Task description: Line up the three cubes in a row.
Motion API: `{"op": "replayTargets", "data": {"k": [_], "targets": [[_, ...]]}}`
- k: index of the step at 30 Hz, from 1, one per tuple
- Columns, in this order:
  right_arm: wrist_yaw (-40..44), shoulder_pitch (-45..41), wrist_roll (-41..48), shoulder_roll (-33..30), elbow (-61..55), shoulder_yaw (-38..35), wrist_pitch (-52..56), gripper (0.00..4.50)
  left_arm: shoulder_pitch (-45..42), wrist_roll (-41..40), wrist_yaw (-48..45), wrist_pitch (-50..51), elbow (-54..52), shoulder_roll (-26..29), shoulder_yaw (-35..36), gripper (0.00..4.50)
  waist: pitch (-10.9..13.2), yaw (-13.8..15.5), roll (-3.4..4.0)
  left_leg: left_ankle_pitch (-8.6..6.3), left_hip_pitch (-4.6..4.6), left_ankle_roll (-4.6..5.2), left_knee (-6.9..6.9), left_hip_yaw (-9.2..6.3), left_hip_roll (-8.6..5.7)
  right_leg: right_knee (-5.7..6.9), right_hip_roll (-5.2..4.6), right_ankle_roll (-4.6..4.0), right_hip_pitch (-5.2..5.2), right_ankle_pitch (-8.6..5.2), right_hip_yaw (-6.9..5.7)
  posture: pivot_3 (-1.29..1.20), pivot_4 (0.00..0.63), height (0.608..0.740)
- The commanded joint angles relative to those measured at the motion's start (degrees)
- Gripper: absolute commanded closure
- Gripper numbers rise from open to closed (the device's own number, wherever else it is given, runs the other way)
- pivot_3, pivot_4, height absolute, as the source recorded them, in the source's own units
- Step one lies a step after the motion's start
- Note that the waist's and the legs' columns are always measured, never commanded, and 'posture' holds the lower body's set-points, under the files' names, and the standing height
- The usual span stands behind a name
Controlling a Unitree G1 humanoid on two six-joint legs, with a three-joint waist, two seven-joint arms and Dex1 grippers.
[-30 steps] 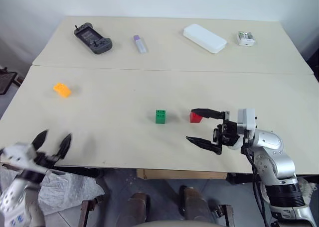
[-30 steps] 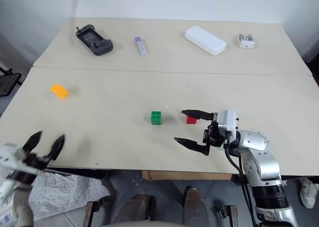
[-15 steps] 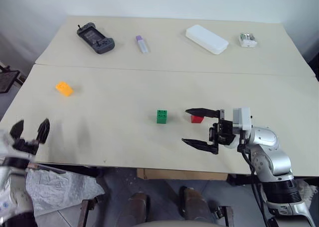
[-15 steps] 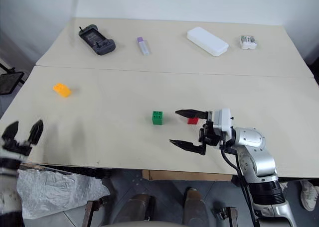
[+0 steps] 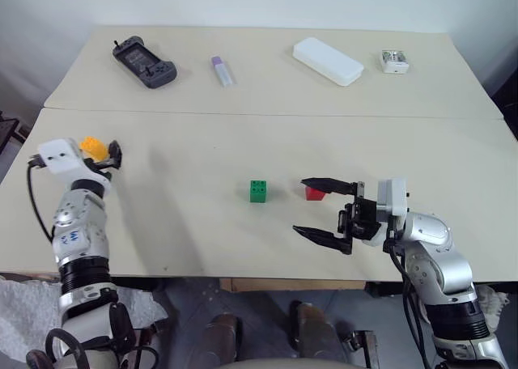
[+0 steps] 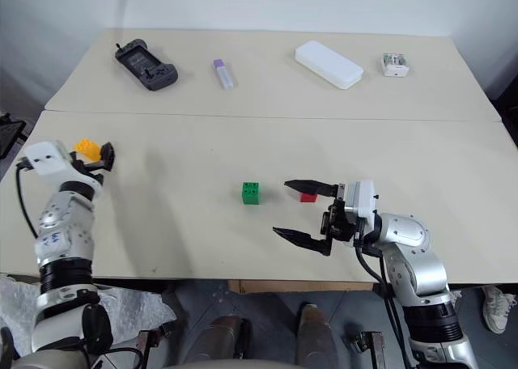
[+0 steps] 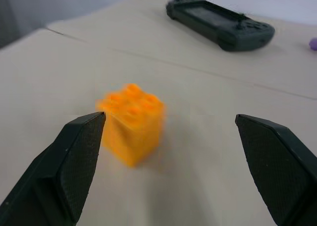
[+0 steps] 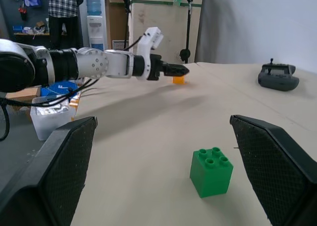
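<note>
My left gripper needs to move toward the orange cube before it closes on the cube. My fingers stop short of the cube, so they would miss it if I closed now.
The orange-yellow cube (image 5: 91,147) sits near the table's left edge. My left gripper (image 7: 169,117) is open and level just in front of it, and the cube (image 7: 132,122) stands close to one finger, untouched. The green cube (image 5: 259,191) is at the table's middle front, with the red cube (image 5: 316,193) a short way to its right. My right gripper (image 5: 299,206) hovers open beside the red cube, pointing left toward the green cube (image 8: 211,170), holding nothing. The upper finger partly covers the red cube.
At the back of the table lie a dark game controller (image 5: 144,62), a purple-and-white stick (image 5: 220,70), a long white case (image 5: 328,61) and a small white square box (image 5: 394,60). A seam (image 5: 267,114) crosses the tabletop. A person (image 8: 62,8) stands far off.
My left arm has come forward from the table's front-left edge to the orange-yellow cube. The right arm and all three cubes have stayed put.
</note>
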Motion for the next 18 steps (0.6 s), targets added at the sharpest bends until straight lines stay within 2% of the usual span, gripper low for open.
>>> {"op": "replayTargets", "data": {"k": [1, 7, 18], "targets": [[0.16, -0.3, 1.19, -0.06, -1.45, -0.53, 0.05, 0.0, -3.23, 1.87, 7.69, 0.32, -1.1, -2.1, 0.25, 0.04, 0.0, 0.22, 0.0, 0.01, 0.0, -0.01, 0.01, 0.0, 0.0, 0.0, 0.0, 0.0, 0.01, 0.0, 0.0, 0.0, 0.15, 0.74], [0.51, -0.9, 1.3, 0.05, -0.49, -0.53, 0.42, 0.0, -7.81, 5.07, 14.47, -2.5, 4.38, -3.36, -0.47, 0.04, 0.0, 0.33, -0.01, 0.01, -0.01, -0.02, 0.04, 0.02, -0.03, 0.0, 0.01, 0.0, 0.0, 0.0, 0.0, 0.0, 0.15, 0.74], [-0.06, -0.73, 0.98, 0.16, -0.06, -0.97, 0.43, 0.0, -13.53, 4.31, 16.98, -4.91, 15.09, -2.42, 0.52, 0.04, 0.0, 0.42, -0.01, 0.01, -0.01, -0.02, 0.04, 0.02, -0.05, 0.01, 0.0, 0.0, 0.0, 0.0, -0.01, 0.0, 0.15, 0.74]]}}
